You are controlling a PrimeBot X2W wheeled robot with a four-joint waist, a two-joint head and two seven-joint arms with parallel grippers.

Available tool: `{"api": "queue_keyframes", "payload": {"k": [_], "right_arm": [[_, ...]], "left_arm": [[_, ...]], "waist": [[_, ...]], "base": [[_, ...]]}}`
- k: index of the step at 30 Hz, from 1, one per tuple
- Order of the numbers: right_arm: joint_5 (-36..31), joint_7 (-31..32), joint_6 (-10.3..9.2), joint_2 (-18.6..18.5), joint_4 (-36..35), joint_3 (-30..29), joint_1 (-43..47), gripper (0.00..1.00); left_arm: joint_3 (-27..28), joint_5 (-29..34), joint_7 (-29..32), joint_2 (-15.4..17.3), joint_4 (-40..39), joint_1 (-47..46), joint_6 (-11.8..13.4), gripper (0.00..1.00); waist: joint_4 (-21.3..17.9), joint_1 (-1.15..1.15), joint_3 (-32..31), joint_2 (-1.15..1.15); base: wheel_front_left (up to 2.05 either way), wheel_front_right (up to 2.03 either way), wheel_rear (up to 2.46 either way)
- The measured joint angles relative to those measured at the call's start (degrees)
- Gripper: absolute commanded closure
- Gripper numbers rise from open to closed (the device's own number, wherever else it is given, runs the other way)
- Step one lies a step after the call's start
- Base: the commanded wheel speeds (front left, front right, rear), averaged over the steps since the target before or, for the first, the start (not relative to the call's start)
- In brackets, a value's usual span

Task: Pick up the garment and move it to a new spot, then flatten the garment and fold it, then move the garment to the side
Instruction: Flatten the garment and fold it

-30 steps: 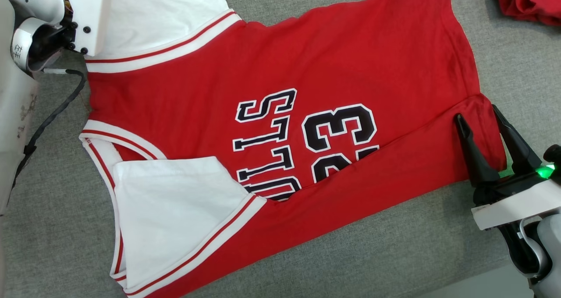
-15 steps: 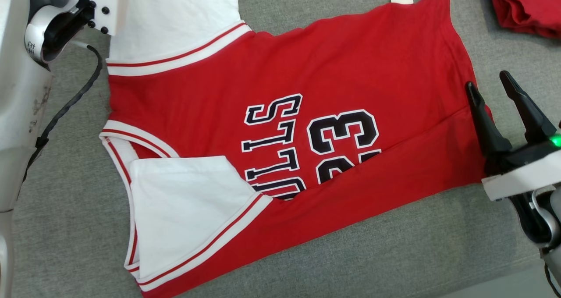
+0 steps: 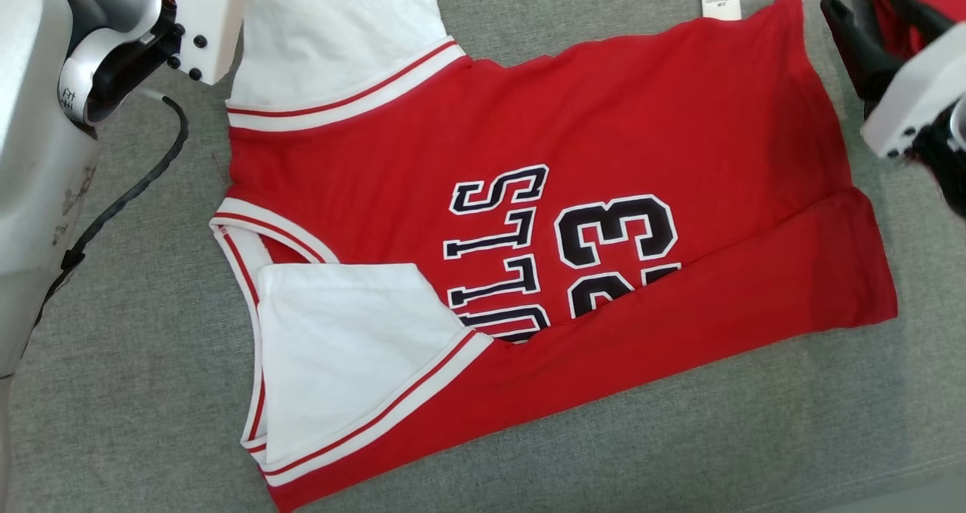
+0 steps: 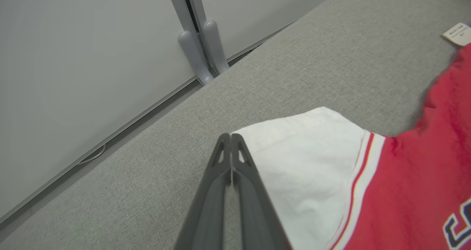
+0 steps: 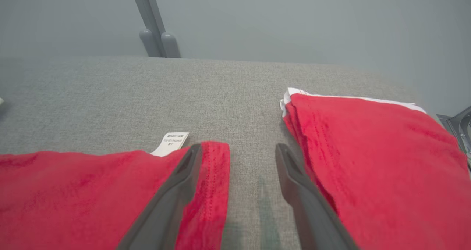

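I will next grab the jersey by its red hem with my right gripper, at the hem's corner [image 3: 780, 10] beside the white label [image 3: 721, 2], to fold the jersey.
The red jersey [image 3: 641, 136] with white sleeves and black "BULLS 23" print lies flat on the grey cloth surface [image 3: 679, 437]. Its near side is folded up over the lower print. My left gripper [image 4: 231, 139] is shut at the corner of the far white sleeve [image 4: 305, 161], and a white sliver shows between its pads. In the head view its white wrist covers that sleeve's corner [image 3: 332, 30]. My right gripper [image 5: 239, 150] is open above the far hem corner [image 5: 215, 169]. One finger lies over the red hem, the other beside a folded red pile. That gripper [image 3: 879, 11] also appears at the top right.
A pile of folded red garments [image 5: 368, 150] lies right of the hem corner. A white label [image 3: 721, 2] sticks out at the jersey's far edge. A black cable [image 3: 128, 188] hangs from the left arm. A grey post's feet [image 4: 200, 47] stand beyond the surface's far edge.
The head camera has shifted. My right gripper, still open, has left the folded near hem corner and gone up to the far hem corner. The left gripper stays on the sleeve.
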Motion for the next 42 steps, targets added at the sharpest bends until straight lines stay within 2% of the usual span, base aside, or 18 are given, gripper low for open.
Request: {"api": "queue_keyframes", "payload": {"k": [4,6,14,15,17,19,21,23,25,26,27,31,33,35,36,37,42], "right_arm": [[-3.2,1.1,0.01,1.6,6.3,2.4,-6.6,0.0],[-5.2,2.4,0.01,2.9,11.8,4.7,-9.5,0.0],[-3.1,4.3,0.01,5.2,18.9,9.0,-13.1,0.01],[-2.5,4.3,0.01,5.4,19.4,9.4,-13.3,0.09],[-1.3,4.6,0.01,5.5,20.0,10.2,-13.5,0.41],[-0.3,4.7,0.01,5.5,20.1,11.4,-13.7,0.42],[-0.1,4.7,0.01,5.2,20.0,13.1,-14.2,0.48],[0.3,4.3,0.01,4.8,20.0,14.6,-14.8,0.46],[0.3,4.1,0.01,4.6,20.1,16.3,-15.1,0.3],[0.3,3.9,0.01,4.5,20.1,17.0,-15.5,0.29],[0.4,3.9,0.01,4.5,20.1,17.7,-15.9,0.32],[0.4,3.3,0.01,4.4,20.1,20.9,-17.3,0.23],[1.0,3.2,0.01,4.4,20.2,22.2,-18.1,0.41],[1.3,2.9,0.01,4.4,20.2,23.5,-18.6,0.51],[2.1,2.7,0.01,4.4,20.2,24.3,-19.1,0.82],[2.4,2.7,0.01,4.4,20.2,24.7,-19.3,1.0],[4.4,2.7,0.01,3.8,20.2,26.5,-19.7,1.0]], "left_arm": [[-0.6,-0.3,0.4,0.3,-0.9,0.0,0.0,1.0],[-1.1,-0.5,0.9,0.6,-1.2,0.0,0.0,1.0],[-1.9,-0.9,1.2,0.7,-1.6,0.0,0.0,1.0],[-2.0,-0.9,1.2,0.7,-1.6,0.0,0.0,1.0],[-2.0,-1.0,1.2,0.8,-1.7,0.0,0.0,1.0],[-2.1,-1.1,1.4,0.9,-1.7,0.0,0.0,1.0],[-2.1,-1.3,1.4,1.0,-1.7,0.0,0.0,1.0],[-2.2,-1.5,1.4,1.0,-1.7,0.0,0.0,1.0],[-2.3,-1.5,1.4,1.0,-1.7,0.1,0.0,1.0],[-2.3,-1.6,1.3,1.0,-1.7,0.1,0.0,1.0],[-2.4,-1.6,1.3,1.0,-1.7,0.1,0.0,1.0],[-2.5,-1.6,1.1,1.0,-1.7,0.1,0.0,1.0],[-2.6,-1.6,1.1,1.0,-1.7,0.1,0.0,1.0],[-2.7,-1.6,0.9,1.1,-1.7,0.1,0.1,1.0],[-2.8,-1.6,0.7,1.1,-1.6,0.1,0.1,1.0],[-2.8,-1.6,0.6,1.1,-1.5,0.1,0.1,1.0],[-2.8,-1.7,0.1,1.3,-1.2,0.1,0.2,1.0]], "waist": [[0.9,0.0,0.7,0.0],[1.5,0.0,1.2,0.0],[2.6,0.0,1.6,0.0],[2.7,0.0,1.6,0.0],[2.8,0.0,1.6,0.0],[2.9,0.0,1.6,0.0],[3.0,0.0,1.6,0.0],[3.1,0.0,1.7,0.0],[3.3,0.0,1.7,0.0],[3.3,0.0,1.7,0.0],[3.4,0.0,1.8,0.0],[3.5,0.0,2.0,0.0],[3.6,0.0,2.1,0.0],[3.7,0.0,2.1,0.0],[3.8,0.0,2.1,0.0],[3.8,0.0,2.1,0.0],[3.8,0.0,1.8,0.0]], "base": [[0.0,0.0,0.0],[0.0,0.0,0.0],[0.0,0.0,0.0],[0.0,0.0,0.0],[0.0,0.0,0.0],[0.0,0.0,0.0],[0.0,0.0,0.0],[0.0,0.0,0.0],[0.0,0.0,0.0],[0.0,0.0,0.0],[0.0,0.0,0.0],[0.0,0.0,0.0],[0.0,0.0,0.0],[0.0,0.0,0.0],[0.0,0.0,0.0],[0.0,0.0,0.0],[0.0,0.0,0.0]]}}
